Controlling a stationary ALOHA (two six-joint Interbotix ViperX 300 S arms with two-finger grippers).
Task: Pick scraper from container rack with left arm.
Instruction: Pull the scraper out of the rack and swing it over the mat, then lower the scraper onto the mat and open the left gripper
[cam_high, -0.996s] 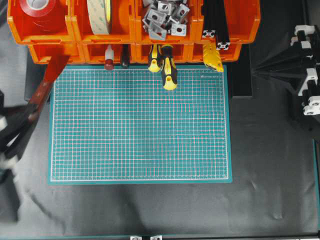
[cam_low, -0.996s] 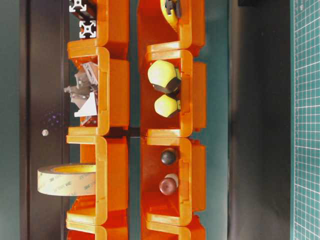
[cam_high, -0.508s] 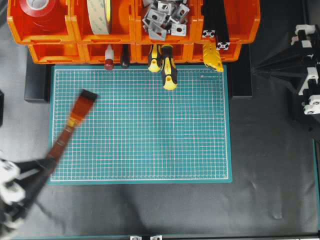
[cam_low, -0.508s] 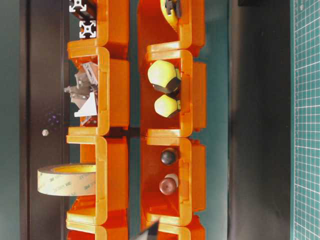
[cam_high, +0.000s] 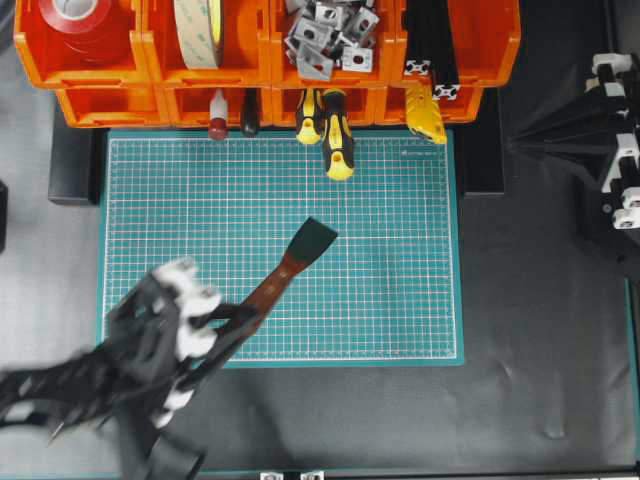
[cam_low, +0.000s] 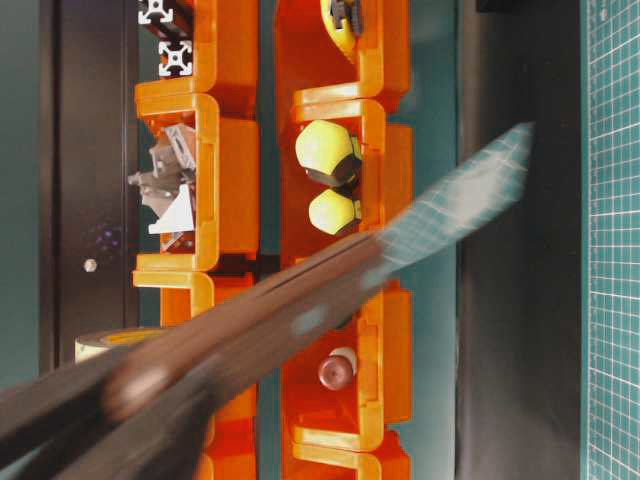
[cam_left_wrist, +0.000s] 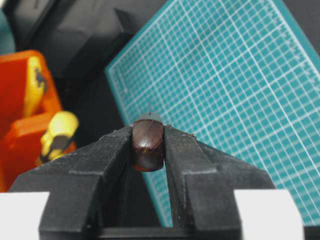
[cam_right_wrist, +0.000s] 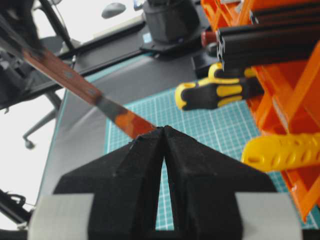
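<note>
The left gripper should keep its hold on the scraper's reddish-brown handle (cam_high: 273, 287) (cam_left_wrist: 148, 145), because the handle slants high above the green mat. It should lower the scraper about 6 cm first, and only then open to let go.
The scraper (cam_high: 300, 258) has a reddish-brown handle and a dark flared blade. It is held clear of the container rack, tilted above the green mat (cam_high: 400, 300), blade toward the mat's middle. My left gripper (cam_high: 222, 325) is shut on its handle near the mat's front left corner. In the left wrist view both pads clamp the handle end (cam_left_wrist: 148, 145). The scraper is a blur across the table-level view (cam_low: 440, 215) and shows in the right wrist view (cam_right_wrist: 90, 92). My right gripper (cam_right_wrist: 164, 129) is shut and empty, parked at the far right (cam_high: 512, 144).
The orange container rack (cam_high: 100, 105) runs along the back edge with tape rolls, metal brackets, black profiles, a red-knobbed tool (cam_high: 217, 127) and yellow-and-black screwdrivers (cam_high: 336, 150) sticking out over the mat. A yellow handle (cam_high: 427, 115) sticks out at the right.
My left gripper has swung the scraper away from the rack's left bin, down and to the right; the blade went from the mat's upper left to its middle. The right arm has not moved.
</note>
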